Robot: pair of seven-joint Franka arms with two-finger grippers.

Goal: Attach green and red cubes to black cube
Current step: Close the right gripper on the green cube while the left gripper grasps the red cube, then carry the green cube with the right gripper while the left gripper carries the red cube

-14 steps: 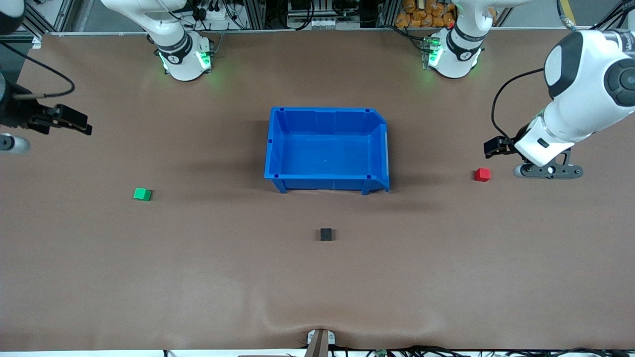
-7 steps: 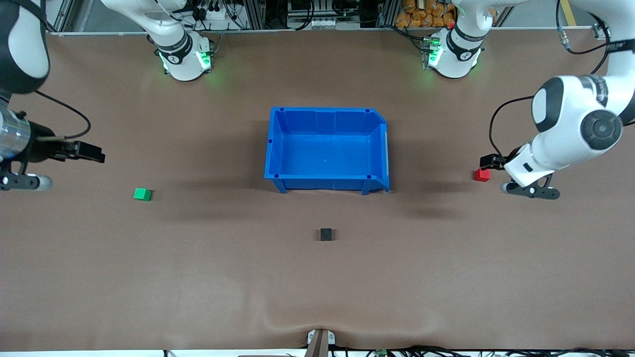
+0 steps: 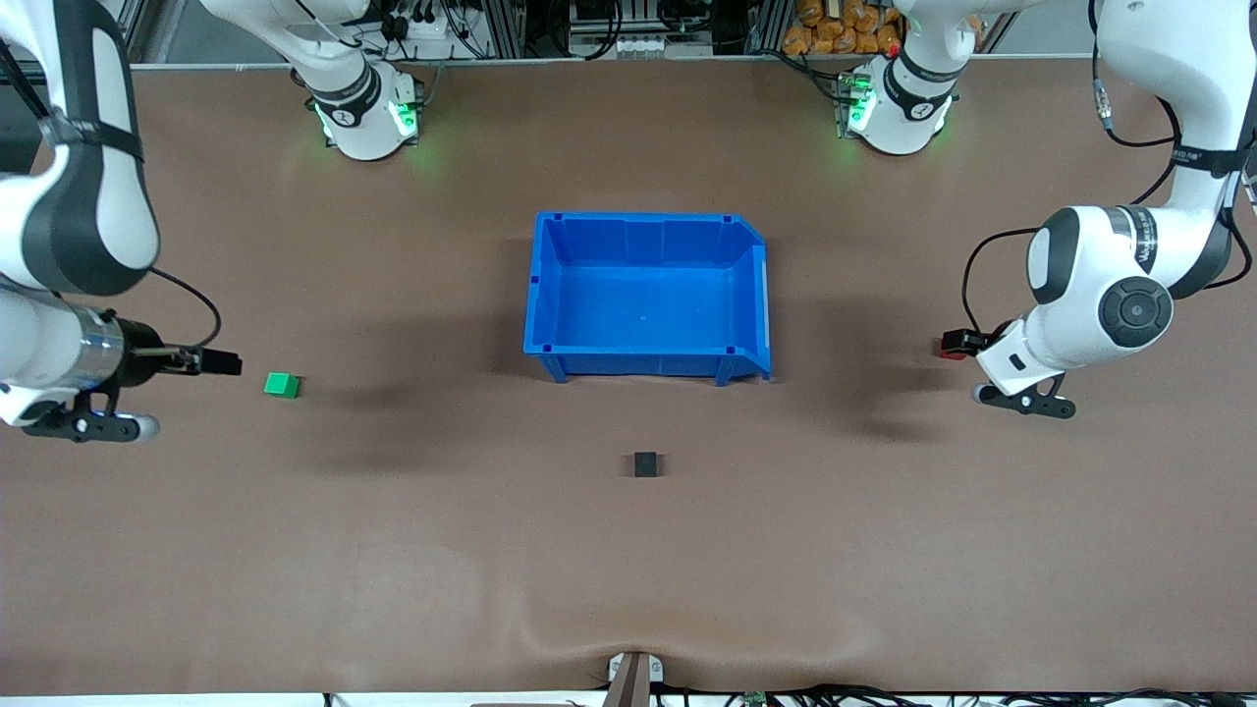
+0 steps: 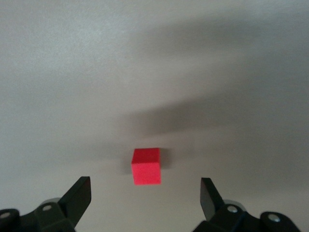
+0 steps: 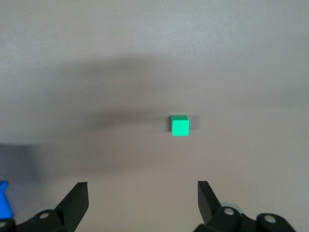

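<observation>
The green cube (image 3: pixel 282 385) needs to be attached to the black cube (image 3: pixel 645 464), so my right gripper needs to grab it next by its opposite sides.
The red cube (image 4: pixel 146 166) lies on the brown table toward the left arm's end. My left gripper (image 4: pixel 145 189) is open and hangs low over it, one finger on each side and clear of it. In the front view the left gripper (image 3: pixel 957 342) hides most of the red cube (image 3: pixel 950 353). The green cube (image 3: pixel 282 385) lies toward the right arm's end and also shows in the right wrist view (image 5: pixel 179 125). My right gripper (image 3: pixel 221 362) is open and empty in the right wrist view (image 5: pixel 141 191), just short of it. The black cube (image 3: pixel 645 464) lies alone mid-table.
A blue bin (image 3: pixel 538 295) stands empty mid-table, farther from the front camera than the black cube. Both arm bases stand along the table's back edge. Bare brown table lies around each cube.
Both arms have swung down and inward. The left gripper has come over the red cube, and the right gripper has come close to the green cube. No cube has moved.
</observation>
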